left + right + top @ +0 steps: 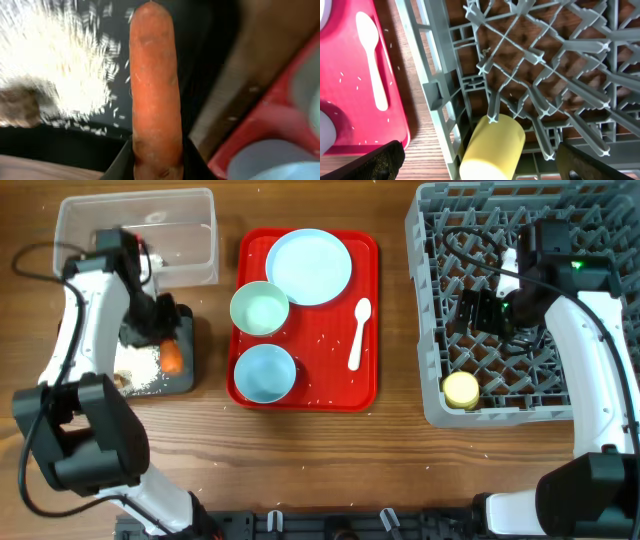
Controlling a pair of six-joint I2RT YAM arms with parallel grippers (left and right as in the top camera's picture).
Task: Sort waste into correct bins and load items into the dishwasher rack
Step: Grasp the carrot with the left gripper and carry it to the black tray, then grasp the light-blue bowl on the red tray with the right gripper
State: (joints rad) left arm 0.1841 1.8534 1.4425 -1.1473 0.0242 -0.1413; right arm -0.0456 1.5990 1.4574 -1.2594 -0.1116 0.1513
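My right gripper will reach the blue bowl and pinch its rim on the spoon side. The bowl's opposite edge will stay free to load into the rack (440, 300).
My left gripper (163, 332) hangs over the black tray (186, 382) and is shut on the orange carrot (152, 85), which points into the tray; the carrot also shows in the overhead view (171, 358). White rice (60, 65) and a brown lump (17, 105) lie in that tray. The clear tub (190, 230) stands behind it; the wrapper is mostly hidden by my arm. My right gripper (480, 157) is open above the grey rack (440, 300), over the yellow cup (492, 147) lying in the rack's front left corner.
The red tray (370, 360) sits mid-table with the pale-blue plate (309, 267), two bowls (260, 309) (265, 372), the white spoon (358, 332) and scattered rice grains. A few grains lie on the wood near the tray.
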